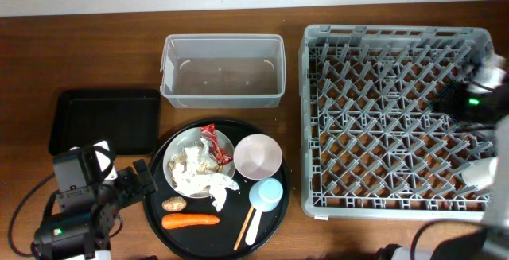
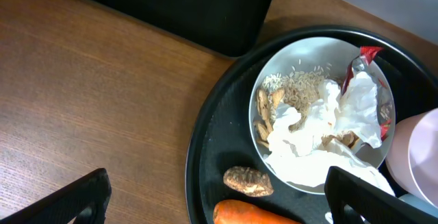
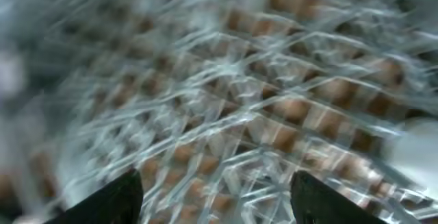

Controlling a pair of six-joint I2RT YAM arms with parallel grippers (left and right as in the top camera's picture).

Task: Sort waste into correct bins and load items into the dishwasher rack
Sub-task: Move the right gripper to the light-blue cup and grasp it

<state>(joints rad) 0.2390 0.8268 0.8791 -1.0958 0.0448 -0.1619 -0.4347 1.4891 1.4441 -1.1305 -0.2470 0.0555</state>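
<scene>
My right gripper grabs the blue cup across its outer sides near the cup's base next, so its opening stays free to face into the rack [image 1: 394, 121].
A white bowl [image 1: 176, 158] on the round black tray holds crumpled tissue [image 1: 208, 184], a red wrapper [image 1: 212, 142] and rice scraps [image 1: 191, 163]. Beside it are the small white bowl [image 1: 257, 157], blue cup [image 1: 266, 194], chopsticks [image 1: 242, 230], carrot [image 1: 191, 220] and brown lump [image 1: 174, 204]. My left gripper [image 1: 140, 182] is open and empty at the tray's left edge. In the left wrist view its fingers [image 2: 222, 205] straddle the lump [image 2: 248, 180] and carrot [image 2: 253, 214], below the bowl [image 2: 294, 51]. My right gripper [image 3: 215, 196] is open and empty over the grey rack [image 1: 394, 121].
The clear tub [image 1: 223, 71] stands at the back centre. The shallow black tray [image 1: 103, 121] lies left of the round black tray [image 1: 159, 220]. The right wrist view is blurred and shows the rack lattice [image 3: 239, 101] and a white cup at the right edge. The right arm [image 1: 477, 97] hangs over the rack's right side.
</scene>
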